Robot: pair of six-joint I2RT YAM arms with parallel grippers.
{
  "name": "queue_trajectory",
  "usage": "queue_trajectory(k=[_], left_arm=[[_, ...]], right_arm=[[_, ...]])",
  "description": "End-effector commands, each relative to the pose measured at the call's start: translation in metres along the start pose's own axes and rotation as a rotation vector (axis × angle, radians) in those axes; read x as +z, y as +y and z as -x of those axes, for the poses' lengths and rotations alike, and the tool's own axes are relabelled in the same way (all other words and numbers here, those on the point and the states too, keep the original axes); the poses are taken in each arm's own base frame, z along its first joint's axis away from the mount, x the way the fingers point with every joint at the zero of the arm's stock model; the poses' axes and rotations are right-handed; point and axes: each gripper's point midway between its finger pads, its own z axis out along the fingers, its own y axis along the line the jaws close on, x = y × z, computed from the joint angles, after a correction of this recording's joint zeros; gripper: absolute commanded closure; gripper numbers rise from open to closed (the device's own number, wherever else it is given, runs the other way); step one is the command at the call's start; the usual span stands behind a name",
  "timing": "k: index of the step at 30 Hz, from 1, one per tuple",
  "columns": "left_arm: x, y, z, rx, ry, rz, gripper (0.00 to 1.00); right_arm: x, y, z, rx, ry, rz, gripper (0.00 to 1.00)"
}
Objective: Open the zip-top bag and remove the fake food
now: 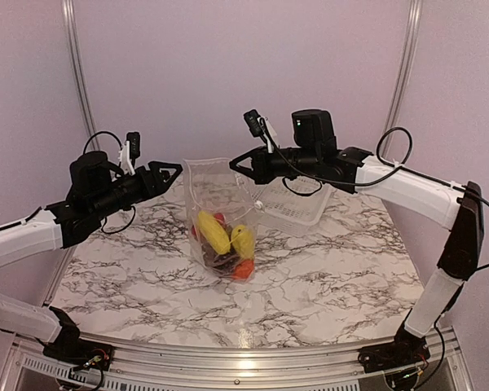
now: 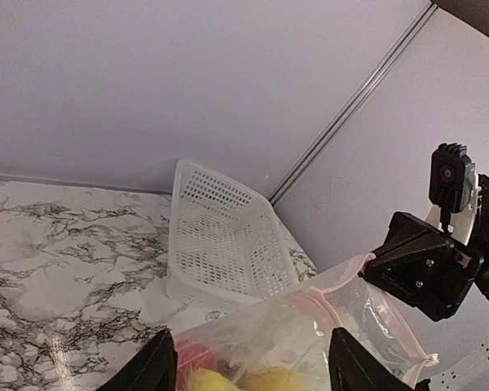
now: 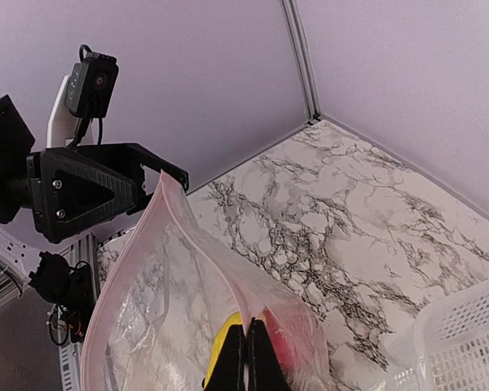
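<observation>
My left gripper is going to open the zip-top bag for removing the fake food, so it will next grab the bag by its pink strip (image 3: 247,358), at the corner away from my right gripper.
The zip-top bag (image 1: 212,187) hangs upright over the marble table, its bottom clear of the top. The fake food lies in the bottom of the bag: two yellow fruits (image 1: 213,232), a red piece (image 1: 219,217), a dark purple bunch (image 1: 224,261) and an orange piece (image 1: 243,270). My right gripper (image 1: 235,163) is shut on the bag's top zip edge, its jaws pinching the pink strip (image 3: 247,358). My left gripper (image 1: 178,169) is open at the bag's top left corner. In the left wrist view its fingers (image 2: 151,366) stand wide apart with the bag (image 2: 310,326) between them.
A white perforated basket (image 1: 297,204) stands on the table behind the bag at the right, just under my right arm. It also shows in the left wrist view (image 2: 224,244) and in the right wrist view (image 3: 464,342). Plain walls close the back and sides.
</observation>
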Motion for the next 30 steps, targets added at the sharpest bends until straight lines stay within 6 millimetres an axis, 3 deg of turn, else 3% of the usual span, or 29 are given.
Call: queue_trajectory(k=[1, 4, 8, 14, 17, 20, 25, 30], left_arm=[[-0.006, -0.023, -0.030, -0.128, 0.078, -0.058, 0.36], [-0.006, -0.043, -0.043, -0.131, 0.101, -0.086, 0.36], [-0.006, -0.055, -0.059, -0.135, 0.125, -0.073, 0.39], [0.002, -0.059, -0.085, -0.180, 0.180, -0.040, 0.46], [0.008, -0.051, -0.092, -0.207, 0.187, 0.007, 0.57], [0.009, -0.041, -0.088, -0.216, 0.156, 0.063, 0.70], [0.000, -0.035, -0.059, -0.199, 0.050, 0.113, 0.97], [-0.018, -0.032, -0.025, -0.183, -0.046, 0.138, 1.00]], right_arm=[[-0.001, 0.003, 0.018, 0.004, -0.075, -0.002, 1.00], [-0.001, 0.002, 0.019, 0.005, -0.077, -0.002, 1.00], [0.000, 0.002, 0.018, 0.001, -0.076, -0.005, 1.00], [-0.001, 0.001, 0.017, -0.003, -0.075, -0.011, 1.00], [-0.001, 0.002, 0.018, -0.006, -0.078, -0.006, 1.00], [-0.003, 0.004, 0.017, -0.008, -0.077, 0.002, 1.00], [-0.004, 0.007, 0.014, -0.010, -0.069, 0.017, 1.00], [-0.001, 0.012, 0.015, 0.000, -0.084, 0.059, 1.00]])
